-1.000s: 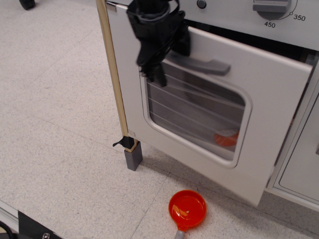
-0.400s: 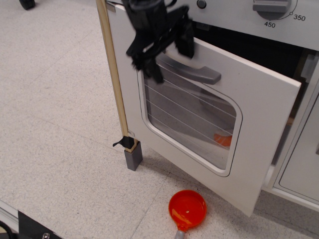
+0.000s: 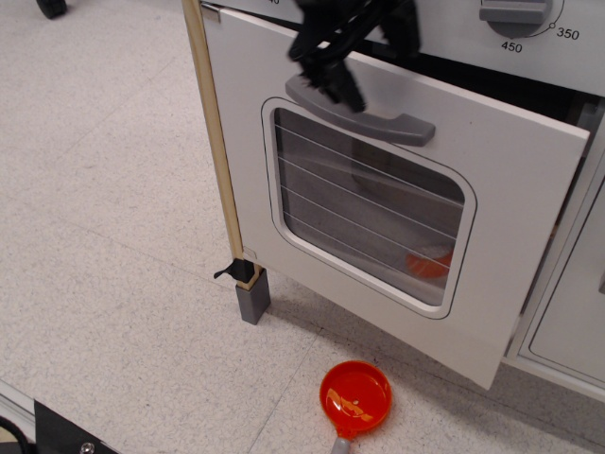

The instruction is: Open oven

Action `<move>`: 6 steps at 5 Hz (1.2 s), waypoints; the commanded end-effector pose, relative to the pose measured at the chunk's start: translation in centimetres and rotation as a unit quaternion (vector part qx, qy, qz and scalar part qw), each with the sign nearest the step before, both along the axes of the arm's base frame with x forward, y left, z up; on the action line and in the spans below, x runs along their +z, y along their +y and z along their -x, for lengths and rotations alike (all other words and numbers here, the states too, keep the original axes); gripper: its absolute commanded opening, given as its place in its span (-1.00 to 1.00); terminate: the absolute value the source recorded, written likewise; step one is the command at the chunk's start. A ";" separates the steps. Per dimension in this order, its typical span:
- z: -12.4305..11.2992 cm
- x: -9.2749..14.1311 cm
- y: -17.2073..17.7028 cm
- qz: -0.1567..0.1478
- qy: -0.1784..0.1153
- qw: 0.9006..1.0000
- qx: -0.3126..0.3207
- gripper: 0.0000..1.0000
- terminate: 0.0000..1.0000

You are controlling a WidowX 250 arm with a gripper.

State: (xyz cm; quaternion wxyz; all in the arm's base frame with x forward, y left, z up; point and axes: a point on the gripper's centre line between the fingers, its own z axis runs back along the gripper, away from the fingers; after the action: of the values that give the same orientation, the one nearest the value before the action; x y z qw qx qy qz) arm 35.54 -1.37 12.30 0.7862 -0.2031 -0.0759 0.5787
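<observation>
I will swing the oven open next, so I will push the white oven door outward from the inner side of its top edge with my open gripper.
The white oven door stands ajar, its right edge swung out, with a dark gap above it. It has a grey bar handle and a rounded window with thin horizontal lines. The grey temperature dial sits above at the right. My black gripper is at the top of the frame, just above the handle's left half. Its fingers are spread apart and hold nothing; the lower one rests close to the handle.
A red-orange toy pan lies on the floor below the door. An orange object shows through the window. A wooden post with a grey foot edges the oven's left side. A plain white cabinet door is at the right.
My gripper moved right and up, from the door's left part to above the handle. The door swung further out, then settled back slightly, still ajar.
</observation>
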 end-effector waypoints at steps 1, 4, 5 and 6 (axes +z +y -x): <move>-1.0 -0.4 -1.3 0.000 -0.021 1.000 0.018 1.00 -1.00; 1.8 -1.2 -0.2 -0.014 0.017 1.000 0.015 1.00 -1.00; 2.9 -1.0 1.3 -0.030 0.029 0.999 -0.016 1.00 -1.00; 4.1 -1.3 3.3 -0.073 0.036 0.993 -0.086 1.00 -1.00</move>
State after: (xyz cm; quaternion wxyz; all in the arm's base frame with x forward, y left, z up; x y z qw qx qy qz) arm 32.04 1.19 9.45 0.8519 -0.1244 -0.0522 0.5060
